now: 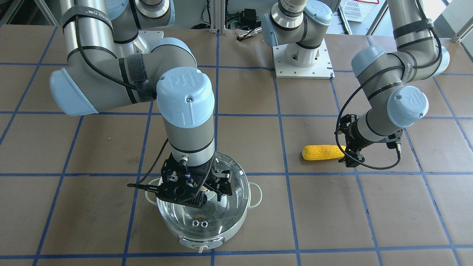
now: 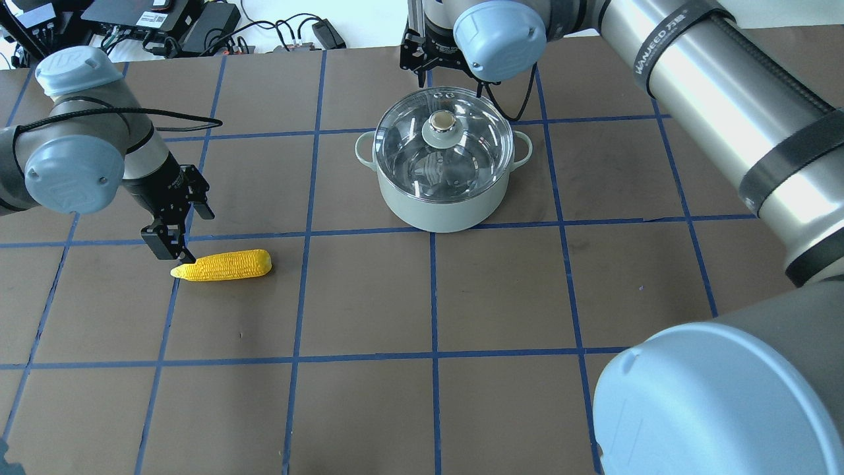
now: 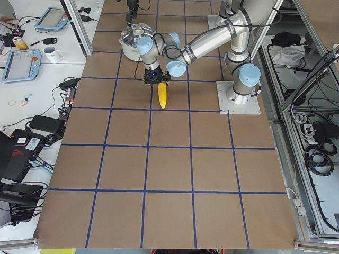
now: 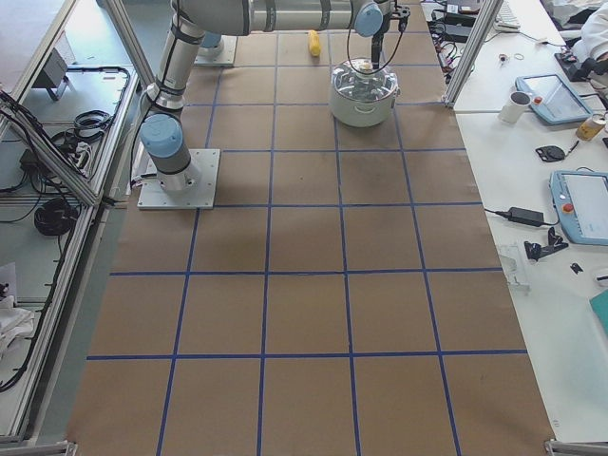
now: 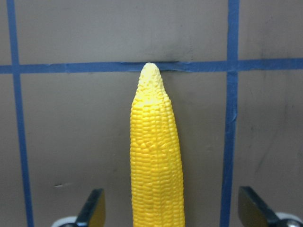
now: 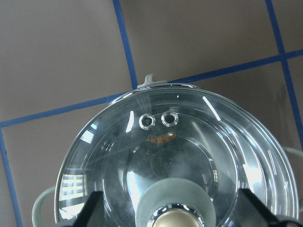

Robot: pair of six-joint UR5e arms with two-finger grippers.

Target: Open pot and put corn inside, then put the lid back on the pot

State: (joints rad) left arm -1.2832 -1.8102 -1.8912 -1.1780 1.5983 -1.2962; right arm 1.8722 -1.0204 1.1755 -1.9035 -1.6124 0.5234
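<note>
The long corn narrows to a tapered tip [image 5: 150, 78], so the robot's left gripper next needs to grab the corn around its thick middle [image 5: 157, 203] to keep it level.
The pale mint-green pot [image 2: 435, 204] stands on the table with the clear glass lid [image 2: 475, 152] on it. My right gripper [image 1: 211, 187] hangs open just above the lid. In the right wrist view the lid's knob [image 6: 173, 208] sits between the two fingers [image 6: 92, 208]. The yellow corn [image 2: 224, 265] lies flat on the table to the pot's left. My left gripper [image 2: 179, 227] is open over the corn's thicker part. In the left wrist view the corn [image 5: 156, 161] runs between the spread fingers [image 5: 92, 210], which do not touch it.
The arms' white base plate [image 1: 303, 62] lies at the table's robot side. Cables and power boxes [image 2: 165, 23] lie beyond the far edge. A side bench with tablets [image 4: 579, 204] runs along the operators' side. Blue tape lines grid the brown table [image 2: 501, 290].
</note>
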